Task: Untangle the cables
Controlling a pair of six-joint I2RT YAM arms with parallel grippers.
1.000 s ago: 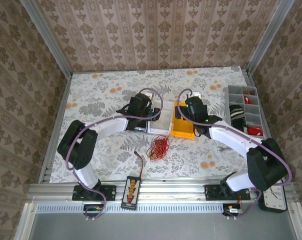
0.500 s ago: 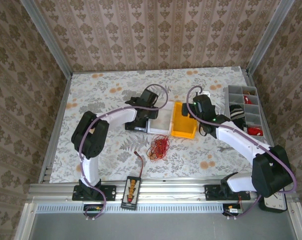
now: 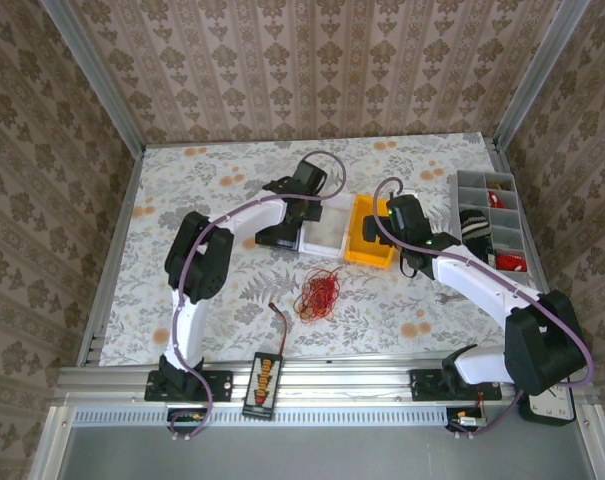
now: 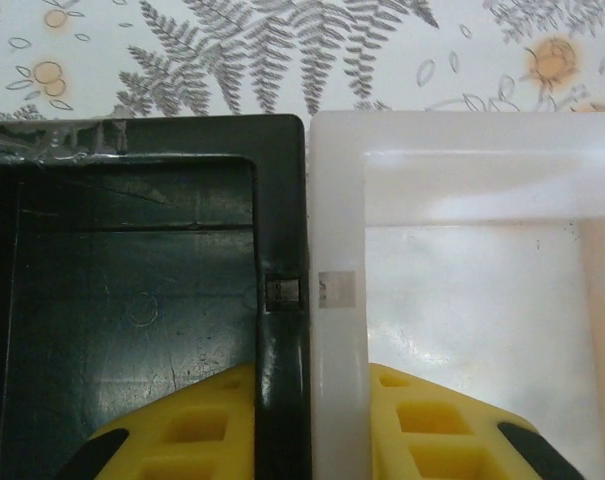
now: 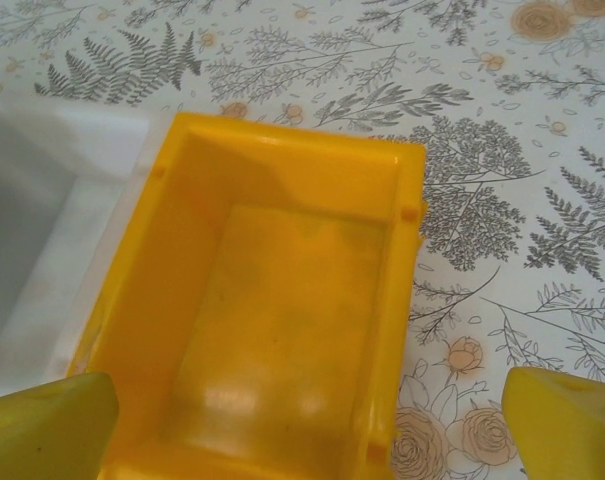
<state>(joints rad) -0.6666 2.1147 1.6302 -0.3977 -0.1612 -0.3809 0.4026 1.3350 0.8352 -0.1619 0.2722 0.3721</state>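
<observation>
The right gripper pinches a single red piece of cable at the cable heap's edge [image 3: 326, 271] facing the bins next, to untangle the cables into the yellow bin.
The cables [image 3: 318, 292], a loopy red bunch with a few dark strands, lie on the flowered table in front of three bins. My left gripper [image 3: 298, 228] reaches over the black bin [image 3: 274, 238] and the white bin [image 3: 327, 232]. In the left wrist view the left gripper [image 4: 307, 400] straddles their two touching walls, one yellow finger [image 4: 197, 430] inside the black bin [image 4: 132, 290] and the other inside the white bin [image 4: 462, 300], both pressed against the walls. My right gripper [image 5: 304, 425] hangs wide open over the empty yellow bin [image 5: 282, 320].
A short red-black lead [image 3: 280, 322] runs to a black board [image 3: 263, 380] at the near edge. A grey compartment tray [image 3: 472, 182] with small parts stands at the right. The yellow bin [image 3: 366, 246] touches the white one. Patterned walls close in the table.
The left arm has stretched farther out over the bins and its jaws have closed on the joined walls. The right gripper has drifted slightly right and stayed open.
</observation>
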